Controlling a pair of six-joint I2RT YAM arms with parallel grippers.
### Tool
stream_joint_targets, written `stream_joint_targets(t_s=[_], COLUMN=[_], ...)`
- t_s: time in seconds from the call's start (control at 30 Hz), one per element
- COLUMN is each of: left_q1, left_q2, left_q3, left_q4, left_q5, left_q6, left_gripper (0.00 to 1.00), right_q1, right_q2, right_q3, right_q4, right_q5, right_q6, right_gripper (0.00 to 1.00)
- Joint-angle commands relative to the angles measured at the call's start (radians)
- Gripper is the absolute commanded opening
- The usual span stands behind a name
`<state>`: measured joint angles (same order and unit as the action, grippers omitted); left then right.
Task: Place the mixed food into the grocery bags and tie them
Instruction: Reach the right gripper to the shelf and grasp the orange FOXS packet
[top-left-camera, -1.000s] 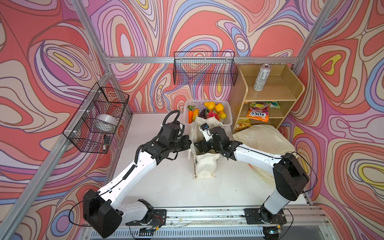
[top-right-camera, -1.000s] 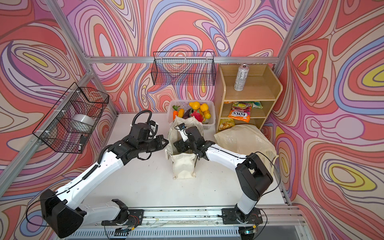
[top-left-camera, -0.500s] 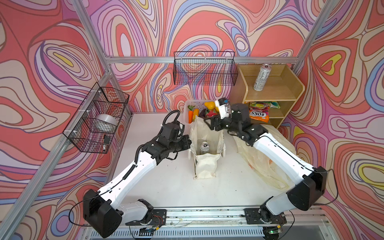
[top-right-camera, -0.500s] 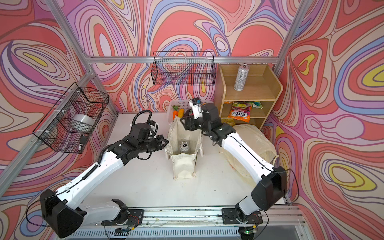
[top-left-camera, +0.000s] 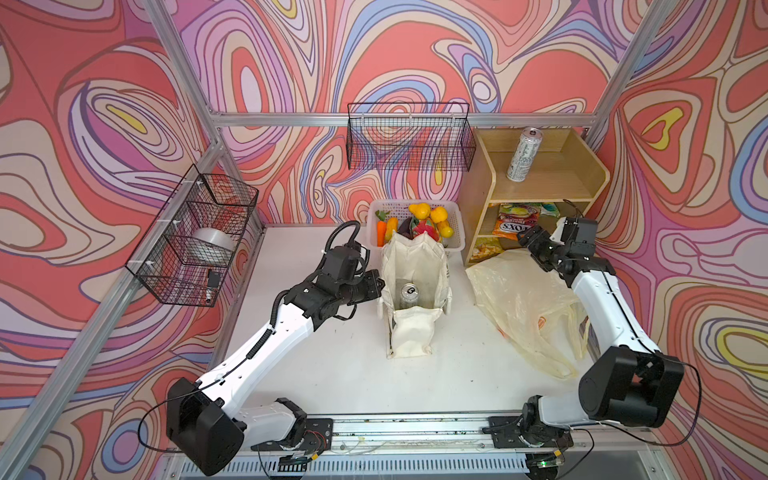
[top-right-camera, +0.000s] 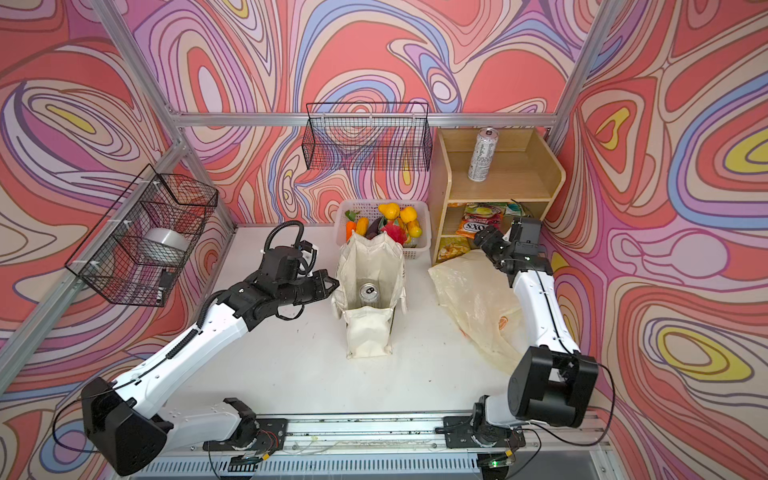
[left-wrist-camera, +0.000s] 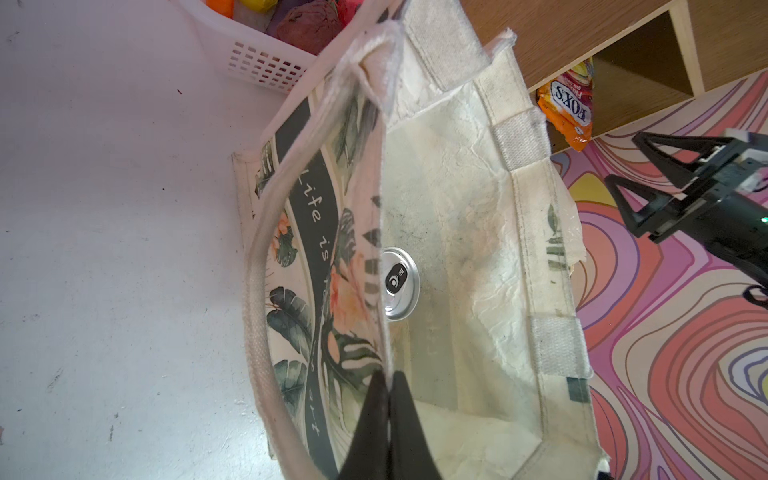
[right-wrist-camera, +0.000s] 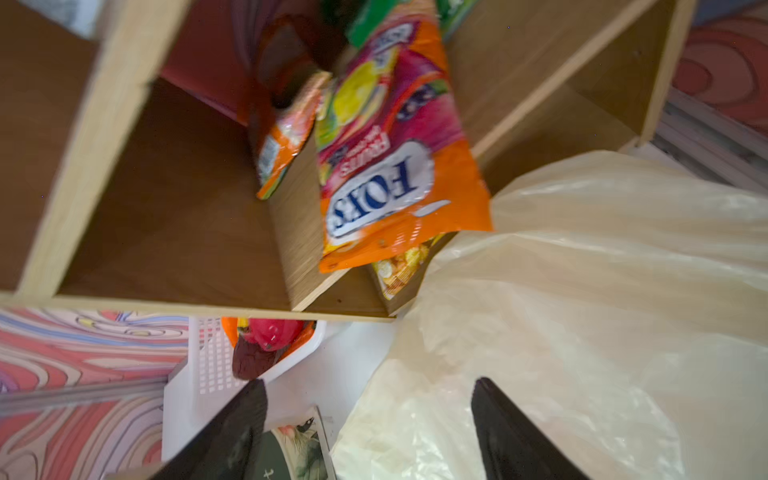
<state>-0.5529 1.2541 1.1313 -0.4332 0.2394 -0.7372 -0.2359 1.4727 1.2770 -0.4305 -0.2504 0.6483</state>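
My right gripper is about to grab the orange FOX'S packet by its front corner near the logo, so the packet's body stays free to go into the tote (top-left-camera: 415, 266).
The cream canvas tote (top-left-camera: 415, 266) (top-right-camera: 370, 266) stands open mid-table with a silver can (top-left-camera: 409, 293) (left-wrist-camera: 398, 282) upright inside. My left gripper (top-left-camera: 380, 286) (left-wrist-camera: 390, 380) is shut on the tote's left rim. My right gripper (top-left-camera: 524, 239) (right-wrist-camera: 370, 386) is open and empty. It hovers over the pale-yellow plastic bag (top-left-camera: 519, 303) (right-wrist-camera: 582, 291), just in front of the orange FOX'S packet (top-left-camera: 509, 227) (right-wrist-camera: 395, 166) on the shelf. A second silver can (top-left-camera: 523, 153) stands on the shelf top. Toy fruits (top-left-camera: 419, 212) fill the white basket (top-left-camera: 455, 243).
The wooden shelf (top-left-camera: 552, 183) stands at the back right with more snack packets in its lower bays. Black wire baskets hang on the back wall (top-left-camera: 409, 137) and the left wall (top-left-camera: 195, 237). The right gripper's fingers are close to the shelf's front edge.
The right gripper left the can in the tote, rose past the fruit basket and swung right to the shelf. The left gripper kept its hold on the tote's rim.
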Motion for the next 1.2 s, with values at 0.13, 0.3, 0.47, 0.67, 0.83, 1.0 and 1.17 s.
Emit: stream_joint_targets(t_s=[0.13, 0.3, 0.47, 0.67, 0.83, 1.0, 1.17], left_q1=[-0.002, -0.003, -0.002, -0.003, -0.002, -0.002, -0.003], left_q2=[0.028, 0.041, 0.047, 0.050, 0.050, 0.048, 0.045], left_q3=[-0.016, -0.016, -0.016, -0.016, -0.019, -0.024, -0.030], left_q4=[0.041, 0.050, 0.051, 0.047, 0.047, 0.049, 0.050], left_q5=[0.036, 0.040, 0.040, 0.040, 0.041, 0.040, 0.035], left_q6=[-0.017, -0.019, -0.018, -0.020, -0.024, -0.027, -0.030], left_gripper=[0.00, 0.00, 0.00, 0.00, 0.00, 0.00, 0.00], right_q1=[-0.045, -0.044, -0.045, -0.043, -0.045, -0.044, -0.045], right_q2=[0.133, 0.219, 0.261, 0.279, 0.277, 0.275, 0.253], right_q3=[0.025, 0.079, 0.110, 0.137, 0.154, 0.156, 0.141], right_q4=[0.138, 0.178, 0.209, 0.232, 0.232, 0.231, 0.231], right_q5=[0.009, 0.017, 0.012, -0.011, -0.028, -0.036, -0.049], right_q6=[0.084, 0.091, 0.088, 0.074, 0.063, 0.062, 0.065], right_gripper=[0.82, 0.82, 0.79, 0.70, 0.46, 0.13, 0.00])
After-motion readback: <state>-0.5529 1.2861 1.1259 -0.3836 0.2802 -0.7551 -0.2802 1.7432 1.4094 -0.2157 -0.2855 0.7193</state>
